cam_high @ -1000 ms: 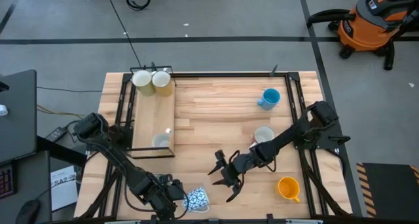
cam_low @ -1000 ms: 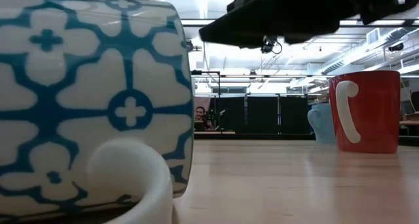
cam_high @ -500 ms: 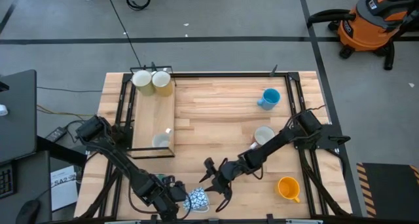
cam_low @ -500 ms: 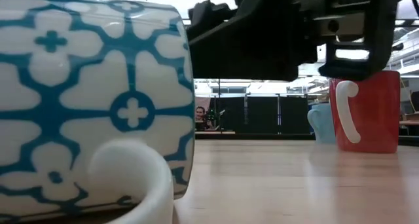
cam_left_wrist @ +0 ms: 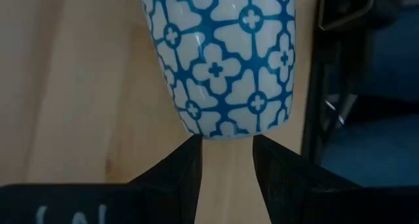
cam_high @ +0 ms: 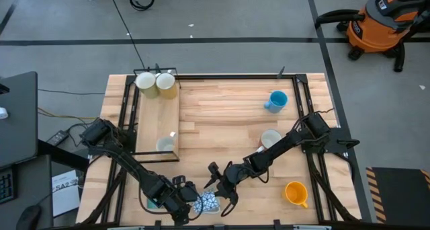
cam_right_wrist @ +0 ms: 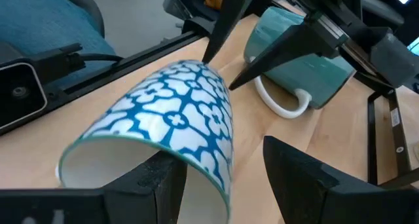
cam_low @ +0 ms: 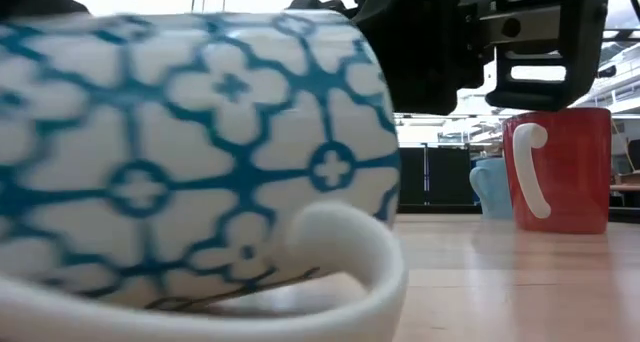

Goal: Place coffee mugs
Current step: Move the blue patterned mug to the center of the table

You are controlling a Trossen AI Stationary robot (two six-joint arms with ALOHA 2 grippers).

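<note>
The patterned mug has to stand upright for the wooden tray, so my right gripper needs to grab the patterned mug's rim [cam_right_wrist: 221, 186] next.
The blue-and-white patterned mug [cam_high: 207, 203] lies on its side at the table's near edge and fills the low view [cam_low: 190, 162]. My left gripper [cam_high: 187, 202] is open at the mug's base [cam_left_wrist: 226, 129]. My right gripper [cam_high: 220, 189] is open at the mug's mouth [cam_right_wrist: 141, 168]. One of its fingers [cam_right_wrist: 167, 185] stands in front of the opening, the other [cam_right_wrist: 298, 178] beside the wall. Whether they touch the mug, I cannot tell. The teal mug [cam_right_wrist: 304, 67] lies on its side behind my left gripper. My left gripper has both open fingertips [cam_left_wrist: 193, 145] against the base end [cam_left_wrist: 222, 133] of the patterned mug, coming down steeply from above. The mug lies on its side on the table, its mouth toward my right gripper.
A wooden tray [cam_high: 144, 122] on the left holds a white mug [cam_high: 145, 81], a pale yellow mug [cam_high: 166, 85] and another mug [cam_high: 164, 144]. On the right stand the light blue mug [cam_high: 275, 101], a red mug [cam_high: 271, 139] and the orange mug [cam_high: 295, 193].
My right gripper moved toward the table's near-left, down to the patterned mug's mouth, then stayed. My left gripper moved right, and the patterned mug slid and turned toward the right gripper. The teal mug came into view behind the left arm.
</note>
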